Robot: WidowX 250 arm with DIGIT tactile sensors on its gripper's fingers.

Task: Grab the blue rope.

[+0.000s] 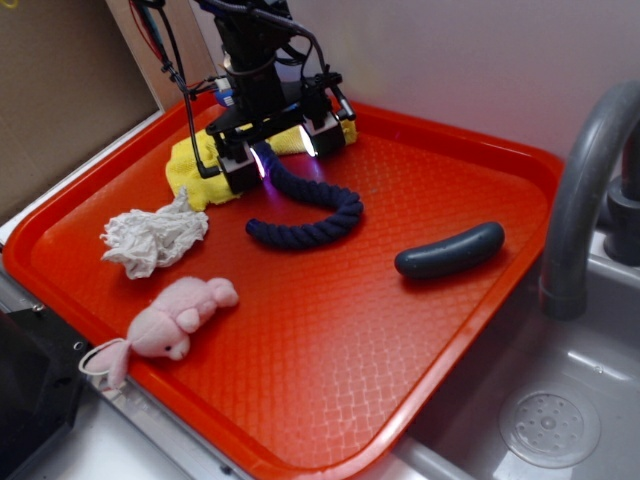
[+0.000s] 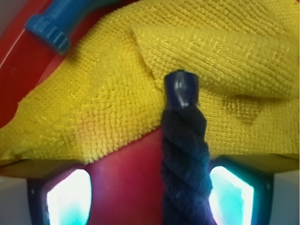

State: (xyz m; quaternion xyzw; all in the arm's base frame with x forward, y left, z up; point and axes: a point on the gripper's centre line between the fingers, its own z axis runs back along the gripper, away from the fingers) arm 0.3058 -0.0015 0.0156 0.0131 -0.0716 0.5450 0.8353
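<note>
The blue rope is between my lit fingers, low over the red tray (image 2: 126, 187). My gripper needs to close on the rope now.
The blue rope (image 1: 310, 215) lies curved on the red tray (image 1: 430, 170), one end running up under my gripper (image 1: 278, 155). In the wrist view the rope (image 2: 185, 150) passes between my two lit fingers, close against the right one, with a gap of bare tray on its left. Its glossy capped tip rests on the yellow cloth (image 2: 93, 103). The gripper (image 2: 150, 197) is open and low over the tray, straddling the rope without squeezing it.
The yellow cloth (image 1: 195, 165) lies crumpled at the tray's back left, with a bright blue plastic toy (image 2: 54, 23) behind it. A dark sausage-shaped object (image 1: 450, 250), a white crumpled cloth (image 1: 155, 240) and a pink plush (image 1: 180, 315) also lie on the tray. A grey faucet (image 1: 590, 180) and sink (image 1: 560, 400) are at the right.
</note>
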